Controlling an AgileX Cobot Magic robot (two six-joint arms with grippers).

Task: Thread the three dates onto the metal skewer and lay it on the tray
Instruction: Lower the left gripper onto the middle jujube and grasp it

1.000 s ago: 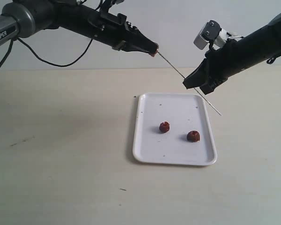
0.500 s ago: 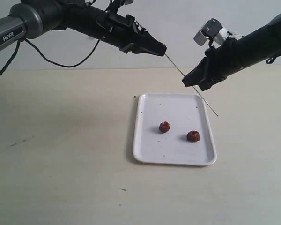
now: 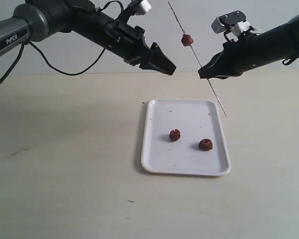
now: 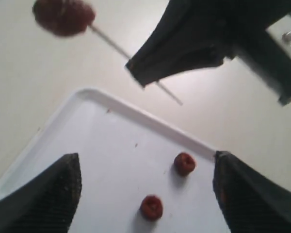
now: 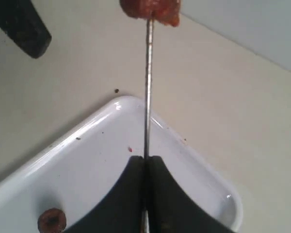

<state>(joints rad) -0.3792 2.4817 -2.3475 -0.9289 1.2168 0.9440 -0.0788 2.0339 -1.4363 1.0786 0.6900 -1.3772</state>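
Note:
The date near the middle of the tray should go onto the metal skewer [image 3: 195, 53], so my left gripper should grip that date by its sides next.
The metal skewer [image 3: 195, 53] slants up through the air, with my right gripper [image 3: 203, 73] shut on its lower part above the tray's far edge. One date [image 3: 187, 40] is threaded on the skewer's upper part, also seen as the date [image 4: 63, 17] and the date [image 5: 150, 9]. Two more dates lie on the white tray [image 3: 157, 159]: one date [image 3: 175, 134] near the middle, another date [image 3: 205, 144] to its right. My left gripper [image 3: 165, 67] hangs open left of the skewer, holding nothing, above the tray's far left corner.
The tray sits on a plain beige tabletop [image 3: 65, 149]. A black cable [image 3: 55, 64] droops from the left arm. A pale wall stands behind the table.
The left gripper let go of the date end, opened and dropped a little. The right gripper swung the skewer more upright, and the threaded date now shows free on it.

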